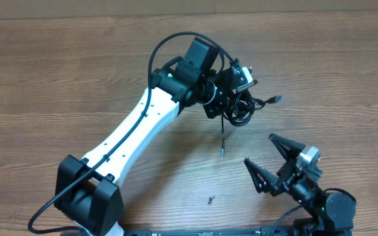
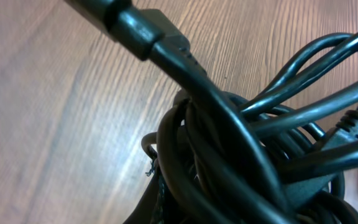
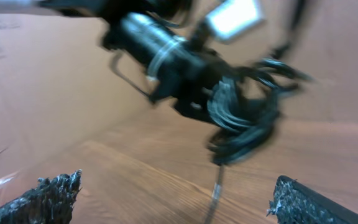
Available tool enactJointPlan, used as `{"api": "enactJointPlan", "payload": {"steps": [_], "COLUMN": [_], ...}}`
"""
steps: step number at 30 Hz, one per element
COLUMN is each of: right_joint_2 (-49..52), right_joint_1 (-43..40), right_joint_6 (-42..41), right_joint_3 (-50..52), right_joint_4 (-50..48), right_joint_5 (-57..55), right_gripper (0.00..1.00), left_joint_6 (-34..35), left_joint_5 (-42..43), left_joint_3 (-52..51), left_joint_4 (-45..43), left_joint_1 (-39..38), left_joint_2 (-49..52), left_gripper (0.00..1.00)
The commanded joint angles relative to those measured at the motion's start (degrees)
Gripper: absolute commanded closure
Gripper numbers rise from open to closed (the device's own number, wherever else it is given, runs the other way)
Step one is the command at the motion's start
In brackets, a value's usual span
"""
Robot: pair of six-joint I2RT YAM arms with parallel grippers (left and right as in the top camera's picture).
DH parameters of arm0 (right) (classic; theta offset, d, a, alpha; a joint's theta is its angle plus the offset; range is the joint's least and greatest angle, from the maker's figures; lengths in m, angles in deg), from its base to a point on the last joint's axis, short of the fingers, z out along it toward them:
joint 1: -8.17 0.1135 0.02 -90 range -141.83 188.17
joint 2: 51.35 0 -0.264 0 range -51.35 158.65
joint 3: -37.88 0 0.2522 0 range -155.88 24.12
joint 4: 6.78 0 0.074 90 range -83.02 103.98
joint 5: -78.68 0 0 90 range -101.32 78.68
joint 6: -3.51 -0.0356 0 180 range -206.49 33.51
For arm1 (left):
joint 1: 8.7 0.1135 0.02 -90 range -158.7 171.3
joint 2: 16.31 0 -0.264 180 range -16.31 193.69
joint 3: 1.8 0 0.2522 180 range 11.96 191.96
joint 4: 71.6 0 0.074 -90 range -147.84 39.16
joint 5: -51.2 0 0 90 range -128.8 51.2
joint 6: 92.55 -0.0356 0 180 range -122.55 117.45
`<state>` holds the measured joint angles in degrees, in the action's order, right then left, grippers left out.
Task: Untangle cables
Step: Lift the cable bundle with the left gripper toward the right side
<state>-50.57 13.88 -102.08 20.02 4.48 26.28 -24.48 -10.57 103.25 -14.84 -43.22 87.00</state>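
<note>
The cables should be grabbed next by the knot's looped side with my right gripper, opposite my left gripper. Then I can hold and turn them for untangling.
The cables (image 1: 243, 110) are a tight knot of thin black cords, held up off the wooden table by my left gripper (image 1: 231, 99), which is shut on them. One strand (image 1: 223, 134) hangs straight down, its plug end near the table. A blue-tipped plug (image 1: 278, 99) sticks out to the right. In the left wrist view the knot (image 2: 247, 143) fills the lower right and hides the jaws; a black plug (image 2: 145, 31) crosses the top left. My right gripper (image 1: 258, 148) is open, below and right of the knot. In its wrist view it (image 3: 176, 199) faces the bundle (image 3: 241, 118), with nothing between its fingers.
The left arm (image 1: 136, 128), white, stretches diagonally from its base (image 1: 87, 196) at the lower left. The right arm's base (image 1: 330, 210) sits at the lower right. A small dark speck (image 1: 210, 200) lies on the table (image 1: 58, 78) near the front.
</note>
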Motion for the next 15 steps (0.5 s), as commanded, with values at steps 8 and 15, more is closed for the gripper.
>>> {"api": "enactJointPlan", "payload": {"steps": [8, 15], "right_joint_2": [-0.6, 8.8], "right_joint_1": [-0.3, -0.3], "right_joint_6": [-8.3, -4.5], "right_joint_3": [-3.1, -19.3], "right_joint_4": [-7.5, 13.9], "right_joint_5": [7.4, 2.3], "right_gripper": [0.0, 0.0], "left_joint_6": [16.5, 16.6], "left_joint_5": [-2.7, -6.1], "left_joint_3": [1.6, 1.6], "left_joint_4": [0.7, 4.0], "left_joint_1": [-2.7, -2.6], "left_joint_2": [0.0, 0.0], "left_gripper": [0.96, 0.96]}}
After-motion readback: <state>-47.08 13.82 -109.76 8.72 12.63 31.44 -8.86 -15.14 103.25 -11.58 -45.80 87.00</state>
